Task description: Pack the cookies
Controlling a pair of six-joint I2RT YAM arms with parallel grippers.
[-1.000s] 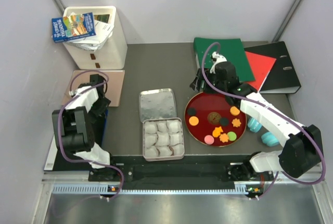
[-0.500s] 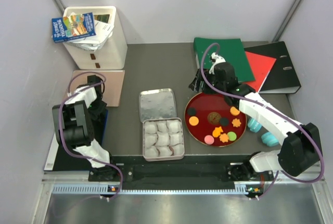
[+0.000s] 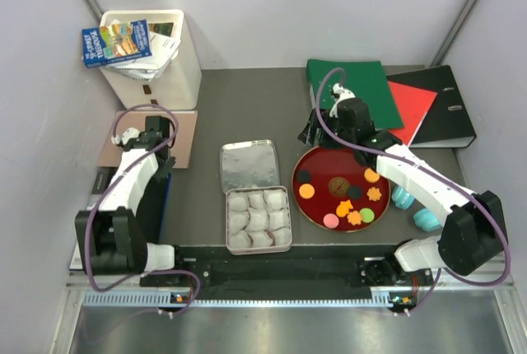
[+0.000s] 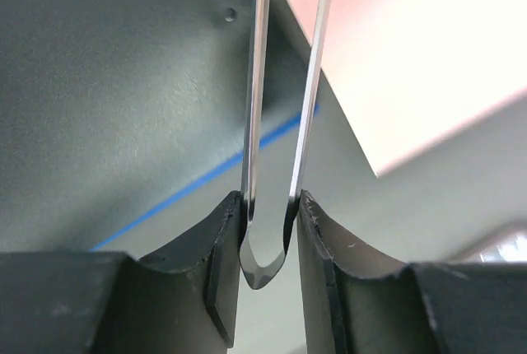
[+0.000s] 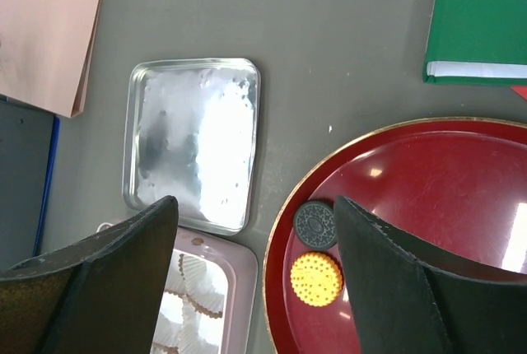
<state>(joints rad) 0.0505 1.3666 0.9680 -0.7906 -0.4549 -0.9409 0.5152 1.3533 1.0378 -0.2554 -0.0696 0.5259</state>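
My left gripper holds the metal tongs, and their arms hang over the edge of the pink sheet. I should move the tongs about 11 cm to the right, toward the silver lid (image 3: 249,162), and lower them about 3 cm before I open that gripper.
Several cookies (image 3: 338,184), orange, black, pink, green and one larger brown, lie on the red plate (image 3: 317,156). In the right wrist view a black cookie (image 5: 315,224) and an orange cookie (image 5: 316,278) sit at the plate's (image 5: 428,181) left edge. My right gripper (image 3: 317,128) hangs open and empty above that edge (image 5: 255,202). My left gripper (image 3: 155,142) is at the far left by the pink sheet (image 3: 181,136). Its jaws (image 4: 272,206) are shut on the bent end of metal tongs (image 4: 317,82), which point away over the table.
A pink tin (image 3: 258,219) filled with white paper cups sits left of the plate, its silver lid (image 3: 248,165) behind it. A white bin (image 3: 152,58) is back left. Green (image 3: 354,82), red (image 3: 412,103) and black (image 3: 449,107) folders lie back right. Turquoise headphones (image 3: 416,210) lie right of the plate.
The left arm has straightened out from its folded pose toward the pink sheet, and its jaws have closed on the tongs. The right arm has hardly moved.
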